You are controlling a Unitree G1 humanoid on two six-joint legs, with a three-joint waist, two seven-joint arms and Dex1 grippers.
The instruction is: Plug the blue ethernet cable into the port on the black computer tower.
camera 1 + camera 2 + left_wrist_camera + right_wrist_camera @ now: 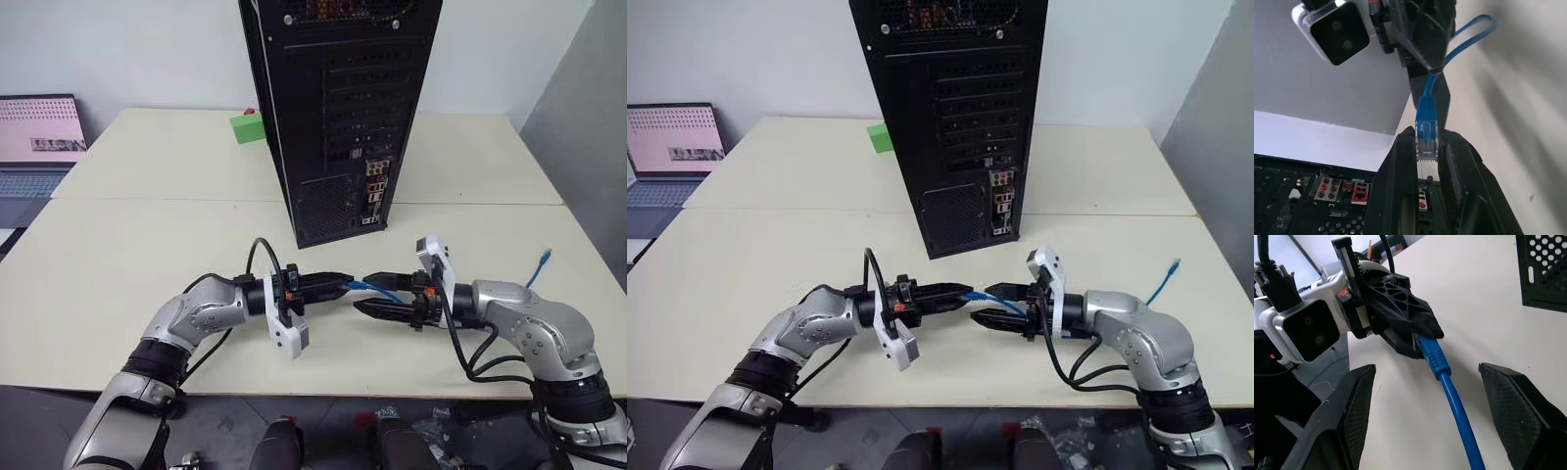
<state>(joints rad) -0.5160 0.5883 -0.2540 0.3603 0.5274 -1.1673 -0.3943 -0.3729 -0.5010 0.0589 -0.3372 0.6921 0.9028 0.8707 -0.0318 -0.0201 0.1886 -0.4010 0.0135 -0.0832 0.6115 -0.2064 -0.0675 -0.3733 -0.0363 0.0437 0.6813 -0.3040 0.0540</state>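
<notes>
My right gripper should next hold the blue ethernet cable just behind its plug boot (376, 289) (1446, 382), so the plug's tip stays free to go into the port.
The black computer tower (333, 117) stands upright at the table's middle, rear face toward me. A narrow strip of red, orange and black connectors (374, 194) runs down its lower right; the port itself is too small to single out. In front of it my left gripper (343, 285) points right, shut on the clear-blue plug (1426, 142) of the blue ethernet cable (370, 286). Facing it, my right gripper (364, 294) is open, its fingers (1359, 401) apart on either side of the cable without touching it. The cable's other end (545, 258) lies near the table's right edge.
A small green block (245, 127) sits left of the tower at the back. A laptop (39, 147) stands open off the table's far left. Black robot wires (257, 257) loop by both wrists. A grey wall (588, 117) borders the right side.
</notes>
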